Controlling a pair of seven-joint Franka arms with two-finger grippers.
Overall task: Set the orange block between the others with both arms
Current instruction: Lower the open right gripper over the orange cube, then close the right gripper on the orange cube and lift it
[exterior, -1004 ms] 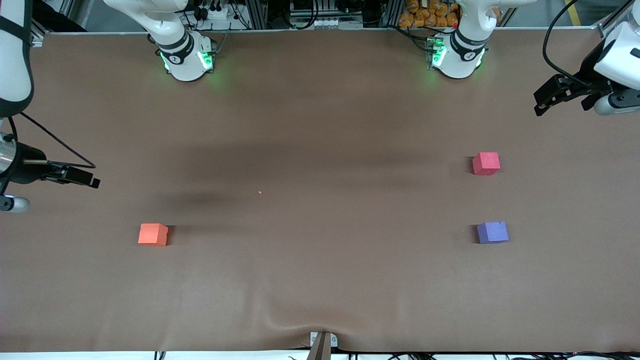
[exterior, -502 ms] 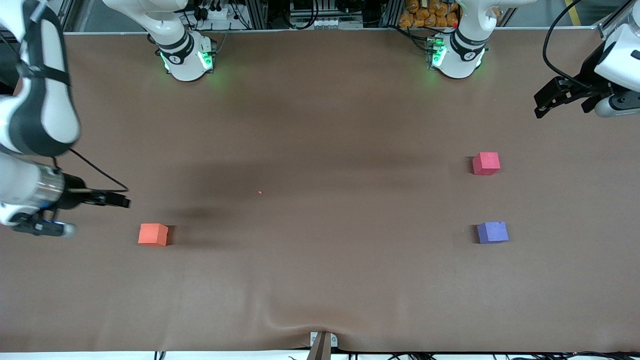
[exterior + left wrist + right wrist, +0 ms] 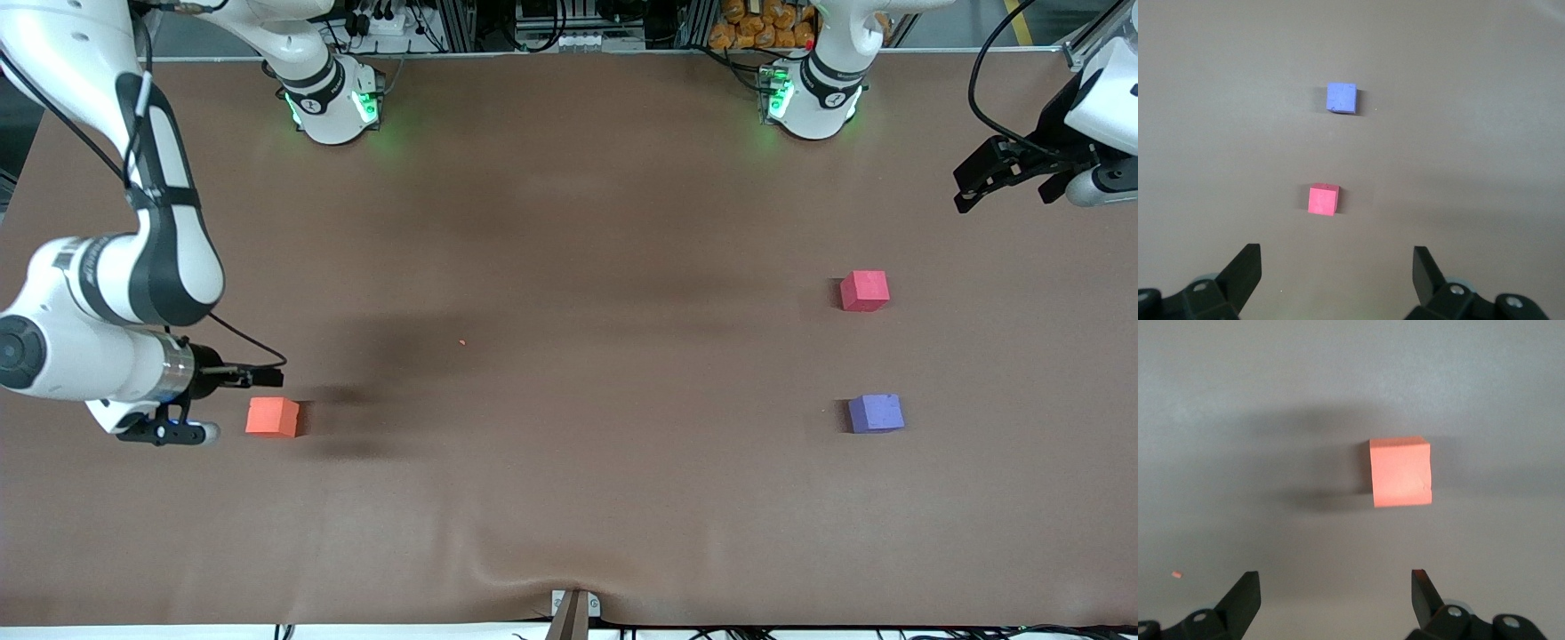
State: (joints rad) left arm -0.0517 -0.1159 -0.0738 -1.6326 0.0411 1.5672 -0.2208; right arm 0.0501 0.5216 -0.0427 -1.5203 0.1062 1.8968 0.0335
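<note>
My right gripper needs to set the orange block (image 3: 272, 417) between the other cubes, so next it needs to grab the block by its opposite sides.
The orange block (image 3: 272, 417) (image 3: 1400, 472) lies on the brown mat toward the right arm's end of the table. My right gripper (image 3: 267, 377) (image 3: 1335, 583) hangs open over the mat right beside it, with nothing between its fingers. The others sit apart toward the left arm's end: a red-pink cube (image 3: 864, 291) (image 3: 1323, 200) and a purple-blue cube (image 3: 876, 413) (image 3: 1341, 98), the purple-blue one nearer to the front camera. My left gripper (image 3: 969, 182) (image 3: 1336, 260) waits open and empty over the mat near the left arm's end.
A tiny orange crumb (image 3: 462, 342) (image 3: 1177, 574) lies mid-table. The mat wrinkles upward (image 3: 524, 569) near the front edge, by a small bracket (image 3: 574, 608). The two green-lit arm bases (image 3: 333, 102) (image 3: 813, 98) stand along the back edge.
My right arm has swung in from the table's end, carrying its open gripper to just beside the orange block. The left gripper has barely shifted. No cube has moved.
</note>
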